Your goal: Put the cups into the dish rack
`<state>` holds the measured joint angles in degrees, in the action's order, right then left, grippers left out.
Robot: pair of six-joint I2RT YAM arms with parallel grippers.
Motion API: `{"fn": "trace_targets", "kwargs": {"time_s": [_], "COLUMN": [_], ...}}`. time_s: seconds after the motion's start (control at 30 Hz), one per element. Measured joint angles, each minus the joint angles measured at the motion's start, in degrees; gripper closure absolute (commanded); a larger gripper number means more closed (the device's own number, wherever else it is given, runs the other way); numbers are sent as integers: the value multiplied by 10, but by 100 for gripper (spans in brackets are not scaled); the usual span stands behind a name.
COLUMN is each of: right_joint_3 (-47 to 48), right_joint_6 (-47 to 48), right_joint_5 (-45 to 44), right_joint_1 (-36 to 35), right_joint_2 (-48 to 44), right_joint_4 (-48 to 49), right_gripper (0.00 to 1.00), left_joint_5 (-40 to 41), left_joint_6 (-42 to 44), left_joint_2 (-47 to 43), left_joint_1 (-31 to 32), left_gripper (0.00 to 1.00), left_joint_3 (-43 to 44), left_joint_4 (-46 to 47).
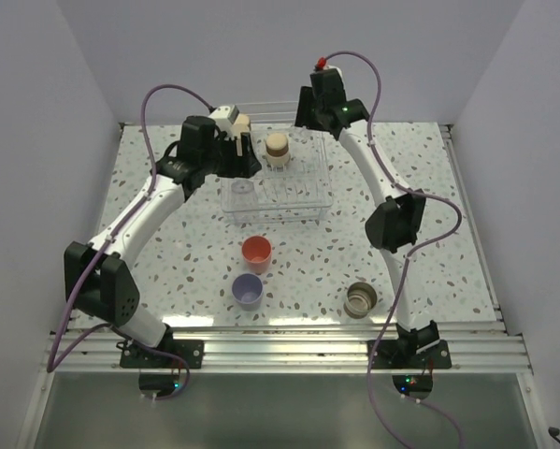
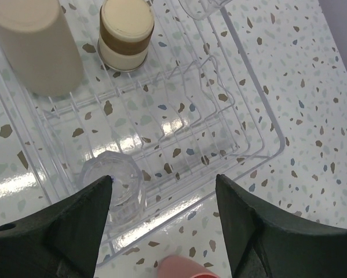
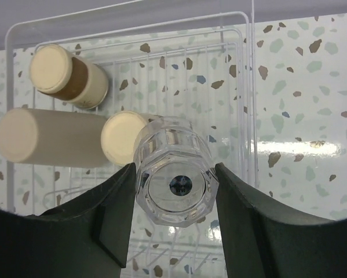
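The clear glass cup is still high above the rack's wires and would drop if I opened now, so my right gripper needs to lower it toward them.
The white wire dish rack [image 1: 278,223] stands at the table's middle back. My right gripper [image 3: 174,168] is shut on a clear glass cup [image 3: 176,176], held above the rack's [image 3: 246,92] far end. Below it stand the larger beige cup [image 3: 46,139] and two tan brown-rimmed cups [image 3: 66,72], [image 3: 120,139], all bottom up. My left gripper [image 2: 163,178] is open and empty over the rack's near edge [image 2: 265,107], beside a second clear glass cup [image 2: 112,185] in the rack. The coral-red cup [image 1: 256,251], the lavender cup [image 1: 248,291] and a third tan cup [image 1: 361,299] stand on the table.
The coral-red cup's rim [image 2: 185,267] shows just below my left fingers. Both arms arch over the table, the right arm's elbow [image 1: 394,221] above the open table right of the rack. White walls close in the left, back and right. A metal rail runs along the near edge.
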<state>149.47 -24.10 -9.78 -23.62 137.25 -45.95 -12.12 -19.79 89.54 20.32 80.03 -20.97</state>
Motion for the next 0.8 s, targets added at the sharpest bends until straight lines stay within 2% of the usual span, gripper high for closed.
{"fn": "trace_targets", "kwargs": {"time_s": [0.33,0.8], "right_joint_3": [6,0], "right_joint_6": [29,43], "right_joint_5": [-42,-47], "right_joint_1": [9,-2], "right_joint_2": [60,107], "right_joint_4": [5,1], "right_gripper": [100,100], "left_joint_5": [3,-2], "left_joint_6": [14,14], "left_joint_2": [19,24], "left_joint_1": [0,0], "left_gripper": [26,26], "left_joint_3": [24,24], "left_joint_4": [-22,-28]}}
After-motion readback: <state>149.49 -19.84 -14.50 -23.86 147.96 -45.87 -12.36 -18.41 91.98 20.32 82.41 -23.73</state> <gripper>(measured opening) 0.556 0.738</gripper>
